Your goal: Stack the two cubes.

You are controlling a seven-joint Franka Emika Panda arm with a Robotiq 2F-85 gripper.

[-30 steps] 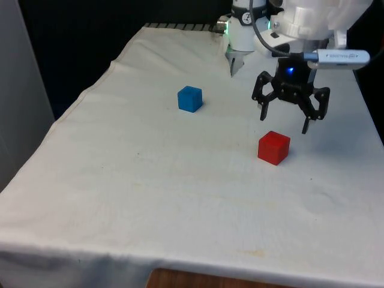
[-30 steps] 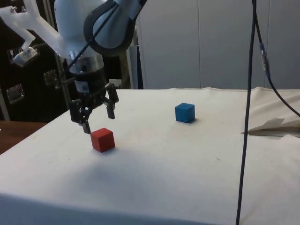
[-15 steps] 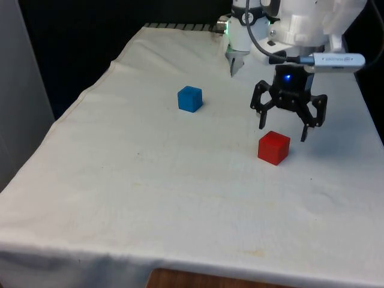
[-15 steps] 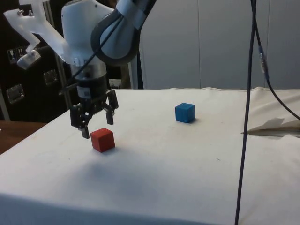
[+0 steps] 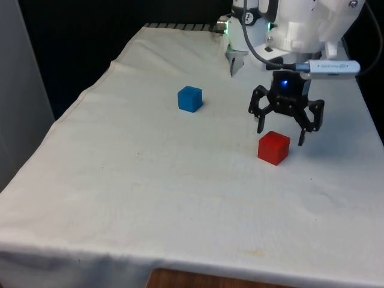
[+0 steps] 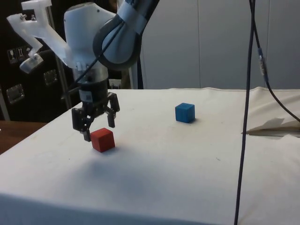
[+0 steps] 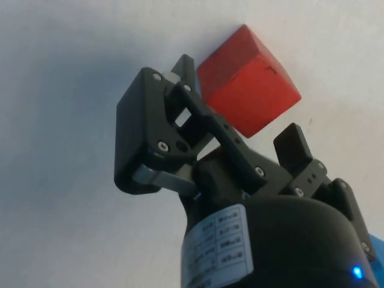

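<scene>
I will next use my gripper to grab the red cube (image 5: pixel 274 147) by its opposite sides, so that I can stack it on the blue cube (image 5: pixel 190 99).
A red cube (image 5: pixel 274 147) rests on the white cloth at the front view's right, also seen as the red cube (image 6: pixel 102 139) in the side view and the red cube (image 7: pixel 248 89) in the wrist view. My gripper (image 5: pixel 281 137) hovers open just above and slightly behind it, fingers spread wider than the cube and touching nothing; from the side the gripper (image 6: pixel 98 132) has its tips at about the height of the cube's top. A blue cube (image 5: pixel 190 99) sits apart toward the front view's left, also visible as the blue cube (image 6: pixel 185 112).
A black cable (image 6: pixel 246 112) hangs down across the side view's right. A fold of cloth (image 6: pixel 274 124) lies bunched at that side. Bare white cloth (image 5: pixel 180 180) spreads between and in front of the cubes.
The open gripper has come lower and moved toward the red cube, from above and beside it to just over it. Both cubes stay where they were.
</scene>
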